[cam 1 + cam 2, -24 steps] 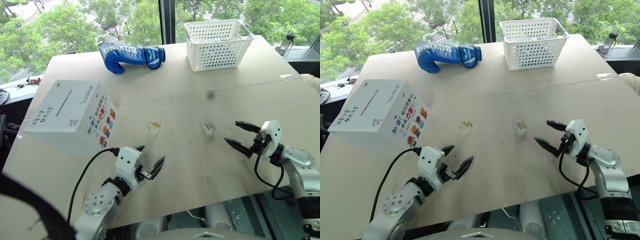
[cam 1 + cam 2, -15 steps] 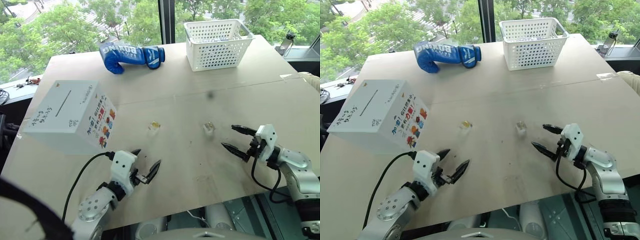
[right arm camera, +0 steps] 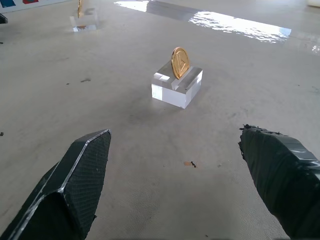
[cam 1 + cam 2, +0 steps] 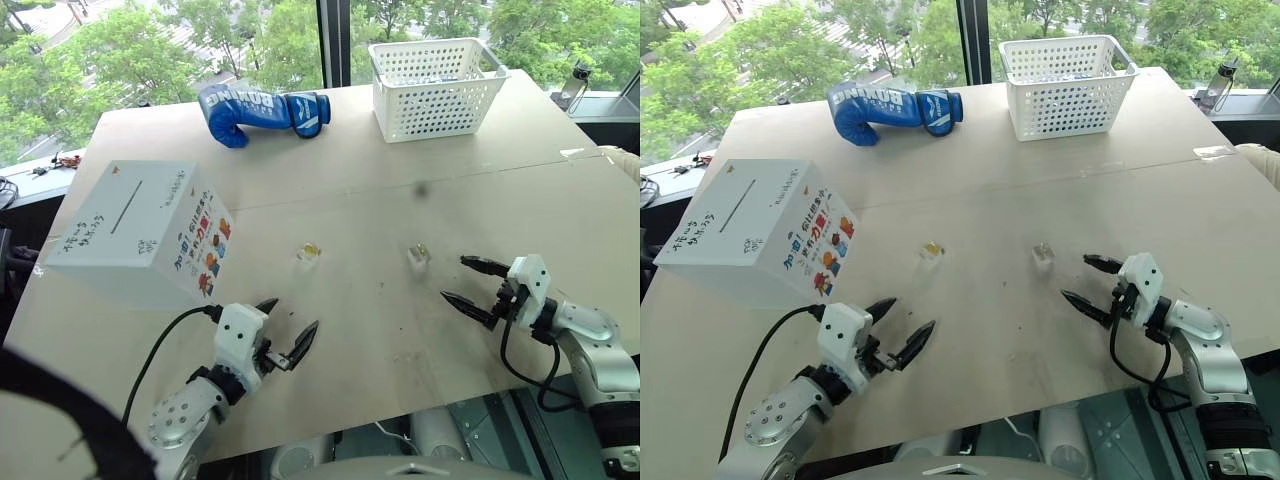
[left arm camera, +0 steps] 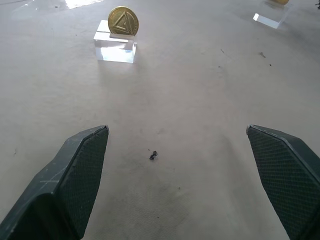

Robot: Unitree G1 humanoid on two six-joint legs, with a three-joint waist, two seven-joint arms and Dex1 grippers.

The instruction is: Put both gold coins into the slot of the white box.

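The coin's exposed side is above the clear holder (image 4: 420, 249). My right gripper should grab the coin by that side next, for the white box's slot.
The white box (image 4: 140, 230) sits tilted at the table's left, its thin dark slot (image 4: 127, 206) on the top face. Two gold coins stand upright in small clear holders mid-table: the left coin (image 4: 310, 248) (image 5: 123, 21) and the right coin (image 4: 418, 251) (image 3: 179, 62). My left gripper (image 4: 290, 322) is open near the front edge, short of the left coin, with nothing between its fingers (image 5: 80, 170). On the right, my right gripper (image 4: 456, 279) is open and empty, pointing toward the right coin from just beside it.
A blue boxing glove (image 4: 262, 112) and a white perforated basket (image 4: 435, 88) lie along the table's far side. A bottle (image 4: 573, 87) stands beyond the far right corner. A seam (image 4: 400, 188) crosses the tabletop between the coins and the basket.
Both arms have drawn back a little toward the table's near edge, jaws still wide. The coins and the box have not moved.
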